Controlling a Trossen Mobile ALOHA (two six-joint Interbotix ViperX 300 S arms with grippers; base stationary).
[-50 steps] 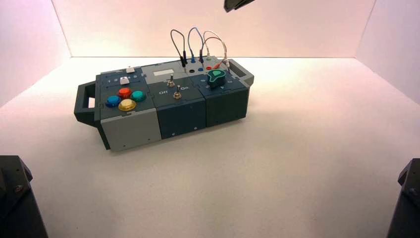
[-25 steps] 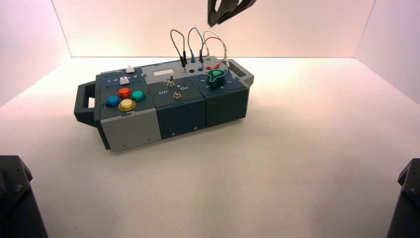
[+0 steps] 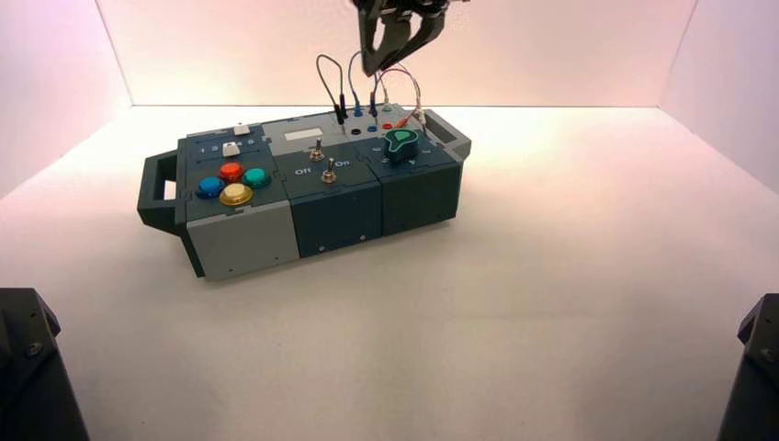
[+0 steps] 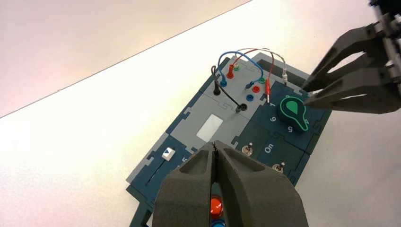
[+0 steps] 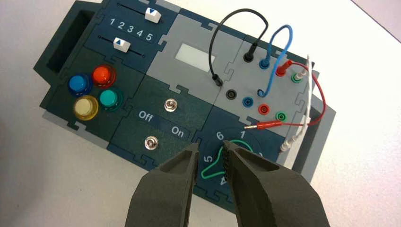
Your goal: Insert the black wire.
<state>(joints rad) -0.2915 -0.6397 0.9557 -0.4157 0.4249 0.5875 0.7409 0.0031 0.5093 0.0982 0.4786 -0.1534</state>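
Observation:
The black wire has to fill the empty black socket (image 3: 355, 131), so my right gripper will grip it by its loose plug (image 3: 339, 113) next.
The black wire (image 5: 225, 22) loops above the box's grey socket panel (image 5: 246, 82). One of its plugs stands in the far black socket. Its other plug (image 5: 216, 80) rests loose at the panel's edge, beside an empty black socket (image 5: 231, 94). The wire also shows in the high view (image 3: 327, 77) and in the left wrist view (image 4: 226, 97). My right gripper (image 5: 209, 151) is open and empty, hanging above the wires in the high view (image 3: 381, 62), over the knob. My left gripper (image 4: 215, 144) is shut and empty, high above the coloured buttons.
Blue (image 5: 279, 42), red (image 5: 317, 90) and white (image 5: 302, 120) leads arch over the same panel. A loose red plug (image 5: 265, 125) lies near the green-marked knob (image 5: 218, 163). Two toggle switches (image 5: 170, 105), two sliders (image 5: 152, 14) and several coloured buttons (image 5: 94, 90) lie further along the box.
My right gripper has come down from the top edge of the high view and moved left, to just above the wire loops. The box and wires have not moved.

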